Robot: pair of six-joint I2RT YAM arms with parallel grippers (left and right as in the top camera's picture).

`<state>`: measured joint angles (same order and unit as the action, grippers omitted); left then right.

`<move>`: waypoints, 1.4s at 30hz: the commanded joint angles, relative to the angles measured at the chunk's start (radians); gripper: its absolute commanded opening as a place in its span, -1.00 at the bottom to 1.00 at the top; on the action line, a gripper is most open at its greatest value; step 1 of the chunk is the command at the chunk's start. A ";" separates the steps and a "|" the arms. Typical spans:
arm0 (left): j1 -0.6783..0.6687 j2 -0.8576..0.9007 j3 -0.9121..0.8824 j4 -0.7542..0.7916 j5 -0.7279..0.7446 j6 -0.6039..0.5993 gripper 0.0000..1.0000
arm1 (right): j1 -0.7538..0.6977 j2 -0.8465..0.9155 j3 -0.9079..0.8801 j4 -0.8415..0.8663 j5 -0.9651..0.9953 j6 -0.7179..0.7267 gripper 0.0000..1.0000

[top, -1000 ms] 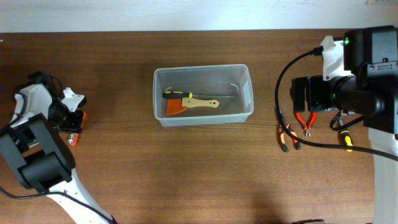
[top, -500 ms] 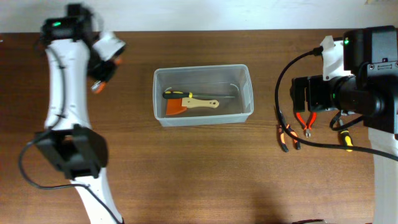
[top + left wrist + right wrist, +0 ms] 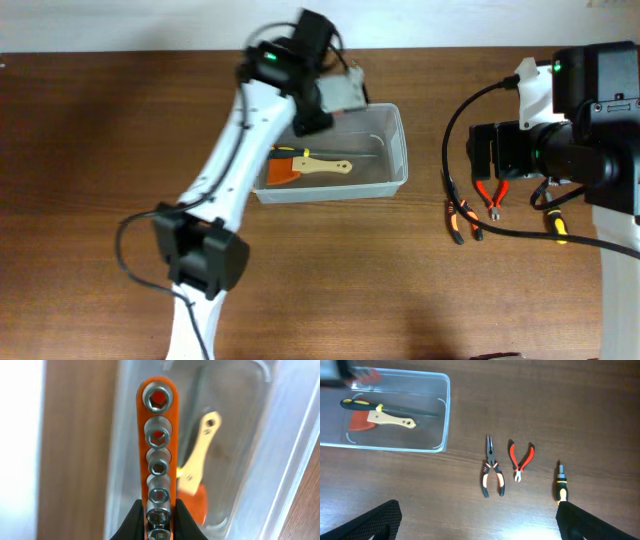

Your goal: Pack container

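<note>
I need to lower the socket bar toward the container's front side before my left gripper lets it go, because the bar is still hanging high by the container's back side.
The clear container (image 3: 400,150) stands at the middle back of the table. It holds a black-and-yellow screwdriver (image 3: 300,152) and an orange scraper with a wooden handle (image 3: 322,166). My left gripper (image 3: 159,520) is shut on an orange socket rail (image 3: 159,450) with several metal sockets. It holds the rail above the middle of the container's back edge; in the overhead view the gripper (image 3: 308,115) hangs over that edge. My right gripper (image 3: 480,525) is open and empty, above the table right of the container (image 3: 445,415).
Right of the container lie orange-and-black pliers (image 3: 492,472), red cutters (image 3: 521,459) and a yellow-and-black screwdriver (image 3: 561,487). They also show in the overhead view under the right arm: pliers (image 3: 460,218), cutters (image 3: 490,195).
My left arm has swung from the table's far left across the back to the container, carrying the socket rail. The right arm has not moved.
</note>
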<state>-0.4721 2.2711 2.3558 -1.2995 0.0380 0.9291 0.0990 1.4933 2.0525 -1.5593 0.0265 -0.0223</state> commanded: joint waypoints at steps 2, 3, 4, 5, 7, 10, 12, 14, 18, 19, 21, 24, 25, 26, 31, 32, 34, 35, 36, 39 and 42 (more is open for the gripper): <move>-0.035 0.119 -0.023 -0.002 0.010 0.053 -0.96 | -0.001 0.001 0.009 -0.001 0.008 0.005 0.98; -0.043 0.139 -0.023 -0.002 0.010 0.053 -0.96 | -0.002 0.001 0.009 -0.001 0.008 0.005 0.98; -0.050 0.153 -0.023 -0.002 0.010 0.053 -0.97 | -0.001 0.001 0.009 -0.001 0.008 0.005 0.98; -0.058 0.166 -0.023 0.001 0.011 0.052 -0.97 | -0.001 0.001 0.010 -0.002 0.008 0.005 0.98; -0.071 0.183 -0.023 0.002 0.011 0.052 -0.96 | -0.001 0.001 0.010 -0.005 0.008 0.005 0.98; -0.084 0.189 -0.030 0.000 0.011 0.021 -0.96 | -0.001 0.001 0.010 -0.004 0.008 0.005 0.98; -0.089 0.190 -0.039 -0.003 0.025 0.002 -0.95 | -0.002 0.001 0.009 -0.003 0.008 0.005 0.98; -0.091 0.190 -0.052 -0.011 0.050 -0.001 -0.54 | -0.001 0.001 0.010 -0.002 0.008 0.005 0.98; -0.095 0.190 -0.055 -0.021 0.050 -0.001 0.99 | -0.001 0.001 0.009 0.034 -0.009 0.005 0.98; -0.095 0.187 -0.051 -0.022 0.043 -0.002 0.98 | -0.002 0.001 0.010 0.055 -0.016 0.005 0.98; -0.095 0.177 -0.043 -0.022 0.013 -0.044 0.98 | -0.002 0.005 0.009 0.095 -0.018 0.005 0.98; -0.087 0.129 -0.013 -0.024 -0.056 -0.161 0.98 | -0.002 0.038 0.009 0.140 -0.014 0.005 0.98; -0.085 0.114 -0.003 -0.025 -0.069 -0.183 0.98 | -0.003 0.051 0.009 0.142 -0.014 0.005 0.98; -0.080 0.087 0.011 -0.025 -0.089 -0.213 0.98 | -0.004 0.071 0.009 0.142 -0.014 0.005 0.98; -0.053 -0.053 0.077 -0.025 -0.156 -0.291 0.98 | -0.044 0.208 0.006 0.117 0.021 0.021 0.98; -0.041 -0.084 0.090 -0.025 -0.168 -0.304 0.98 | -0.058 0.238 0.005 0.114 0.038 0.041 0.98; -0.010 -0.142 0.109 -0.026 -0.185 -0.320 0.98 | -0.089 0.301 0.005 0.110 0.038 0.052 0.99; 0.011 -0.172 0.114 -0.025 -0.195 -0.332 0.98 | -0.109 0.337 0.005 0.105 0.039 0.054 1.00; 0.033 -0.197 0.115 -0.025 -0.201 -0.337 0.98 | -0.125 0.366 0.005 0.098 0.038 0.053 1.00; 0.129 -0.259 0.115 -0.029 -0.204 -0.354 0.98 | -0.171 0.453 0.005 0.064 0.038 0.029 1.00; 0.253 -0.281 0.115 -0.045 -0.203 -0.399 0.98 | -0.208 0.538 0.001 0.012 0.038 -0.065 1.00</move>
<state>-0.3157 1.9858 2.4752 -1.3266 -0.1398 0.5980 -0.0780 1.9808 2.0514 -1.5227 0.0463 -0.0151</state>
